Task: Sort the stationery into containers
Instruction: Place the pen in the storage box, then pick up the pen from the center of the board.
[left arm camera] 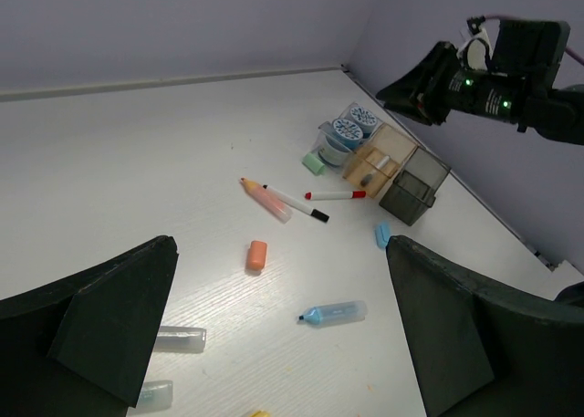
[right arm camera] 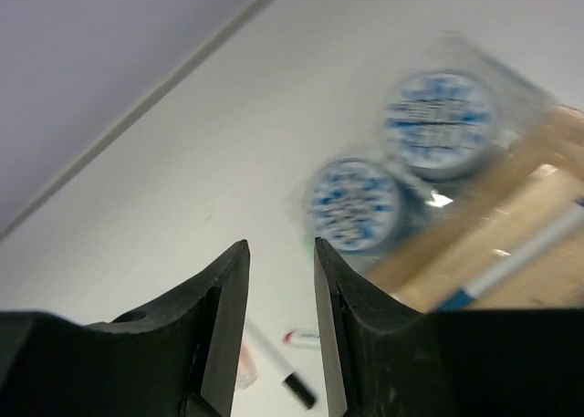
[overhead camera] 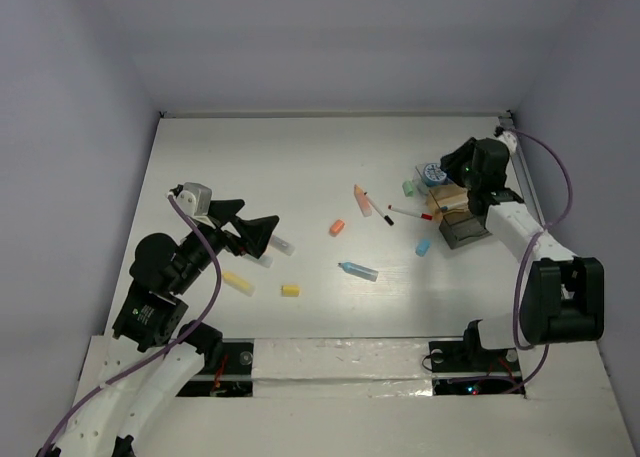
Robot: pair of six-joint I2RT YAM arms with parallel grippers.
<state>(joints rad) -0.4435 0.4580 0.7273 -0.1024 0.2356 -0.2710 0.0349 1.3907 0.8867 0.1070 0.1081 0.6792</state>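
My right gripper is to grab the marker by its white body (overhead camera: pixel 377 207) next, so both ends of the marker stay free. Then it can settle the black-tipped marker into the tray (overhead camera: pixel 452 205).
The clear divided tray (overhead camera: pixel 452 205) with a brownish base stands at the right; two blue-and-white rolls (overhead camera: pixel 432 172) and a pen lie in it. My right gripper (overhead camera: pixel 450 164) hovers over its far end, open a little and empty; its wrist view shows the rolls (right arm camera: pixel 354 205) just right of the fingertips (right arm camera: pixel 235 262). Loose on the table are a red marker (overhead camera: pixel 410 214), black-tipped marker (overhead camera: pixel 378 209), pink highlighter (overhead camera: pixel 361 200), orange eraser (overhead camera: pixel 337 227), blue highlighter (overhead camera: pixel 358 270), blue eraser (overhead camera: pixel 423 247), green eraser (overhead camera: pixel 408 188) and yellow pieces (overhead camera: pixel 290 290). My left gripper (overhead camera: pixel 260 214) is wide open and empty above the table's left part.
A dark smoky box (overhead camera: pixel 465 227) adjoins the tray's near end. Clear-bodied highlighters (left arm camera: pixel 178 339) lie under my left gripper (left arm camera: pixel 281 248). The right wall runs close behind the tray. The back wall edge (overhead camera: pixel 330 114) bounds the white table.
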